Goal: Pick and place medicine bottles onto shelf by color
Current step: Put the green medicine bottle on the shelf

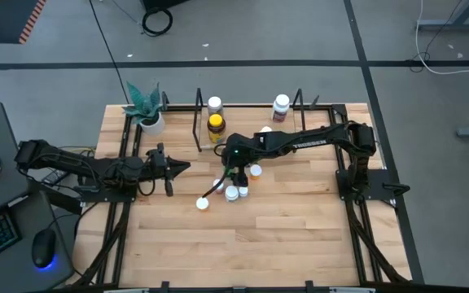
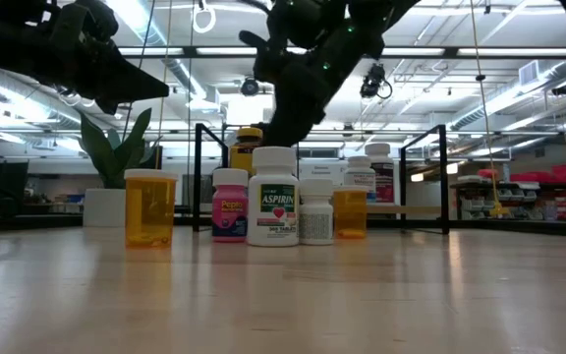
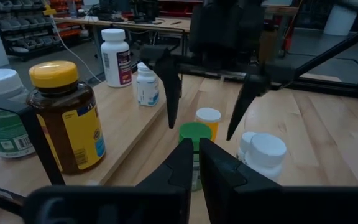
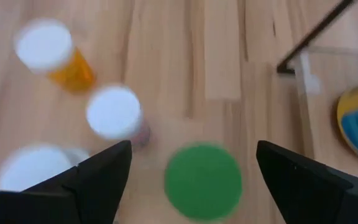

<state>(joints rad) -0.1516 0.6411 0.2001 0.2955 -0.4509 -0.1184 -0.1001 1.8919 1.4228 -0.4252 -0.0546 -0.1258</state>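
Note:
My right gripper needs to grab the green-capped bottle by its green cap [image 4: 204, 182] next. Then it can place the bottle onto the shelf by color.
A cluster of medicine bottles [image 1: 236, 189] stands on the table in front of the shelf [image 1: 199, 130]. It includes a green-capped bottle [image 4: 202, 180], two orange ones [image 2: 150, 206], a pink one [image 2: 230, 205] and a white aspirin bottle [image 2: 273, 197]. My right gripper [image 4: 192, 149] hovers open above the green cap, one finger on either side, touching nothing. The amber bottle with the yellow lid [image 3: 67, 118] and several white-capped bottles [image 1: 281, 104] stand on the shelf. My left gripper [image 1: 184, 168] is shut and waits left of the cluster, above the table.
A white pot with a green plant [image 1: 146, 110] stands at the shelf's left end. Black rails [image 1: 122, 203] run along the table's sides. One white-capped bottle [image 1: 203, 203] stands apart, nearer the near edge. Bare wood [image 1: 283, 236] lies toward the near edge.

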